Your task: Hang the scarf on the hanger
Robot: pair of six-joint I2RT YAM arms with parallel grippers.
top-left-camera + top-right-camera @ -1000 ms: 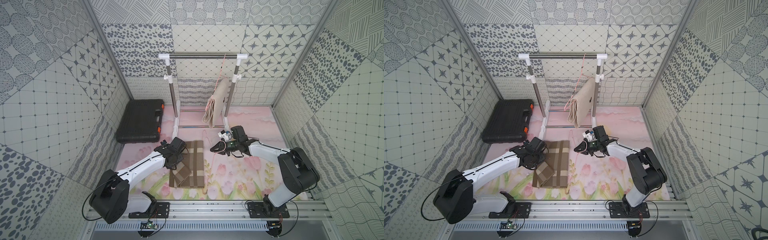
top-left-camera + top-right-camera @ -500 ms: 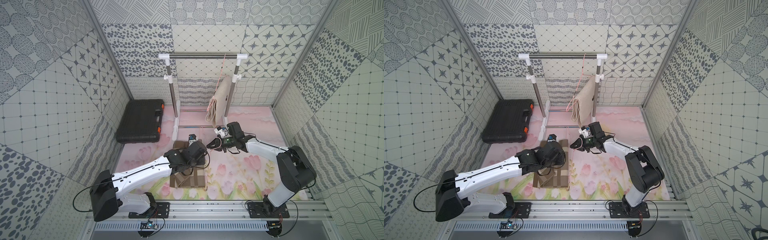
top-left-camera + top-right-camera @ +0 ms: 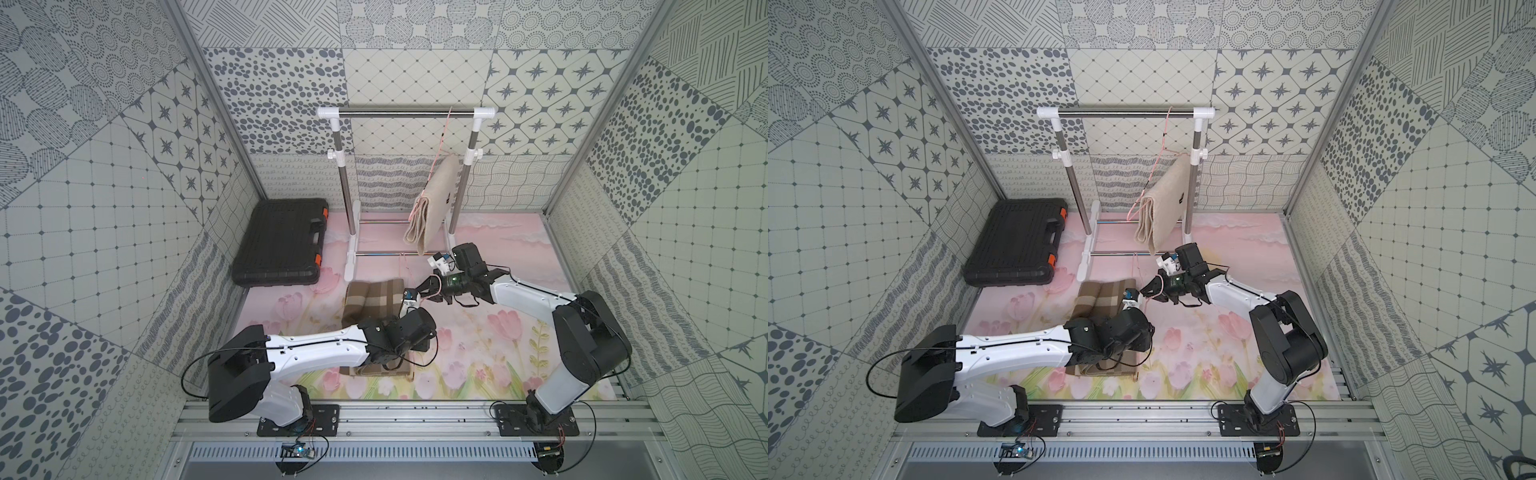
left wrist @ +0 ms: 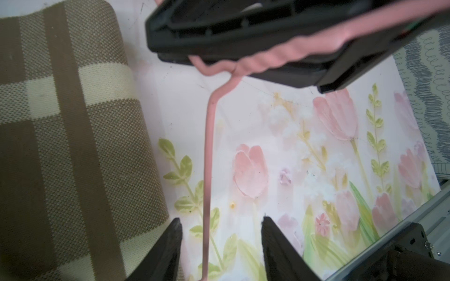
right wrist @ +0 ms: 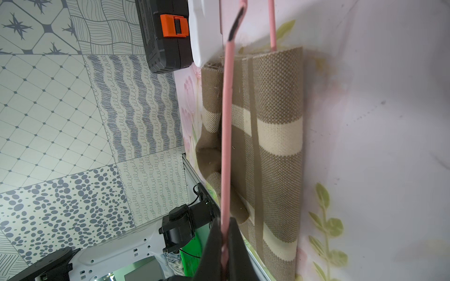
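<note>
Next, the left gripper grabs the pink hanger's single wire beside its twisted neck, which leaves the hook free to hang on the rack.
The brown plaid scarf (image 3: 374,297) (image 3: 1100,297) lies folded on the flowered mat, also shown in the left wrist view (image 4: 60,146) and right wrist view (image 5: 267,146). My right gripper (image 3: 419,286) (image 5: 225,233) is shut on the thin pink hanger (image 5: 226,121) at the scarf's right edge. One hanger wire crosses above the scarf; another meets the scarf's end and disappears there. My left gripper (image 4: 220,233) stands open, pointing down beside the scarf, with the hanger's wire (image 4: 209,146) passing between its fingers untouched. In both top views the left wrist hides its fingers.
A white and steel rack (image 3: 405,112) stands at the back, with a beige cloth (image 3: 432,203) hanging from it on another pink hanger. A black tool case (image 3: 278,245) lies at the back left. Patterned walls close in three sides.
My left arm has swung from the scarf's left side across it to its right edge, and its jaws have opened. The right gripper has shifted slightly toward the scarf with the hanger.
</note>
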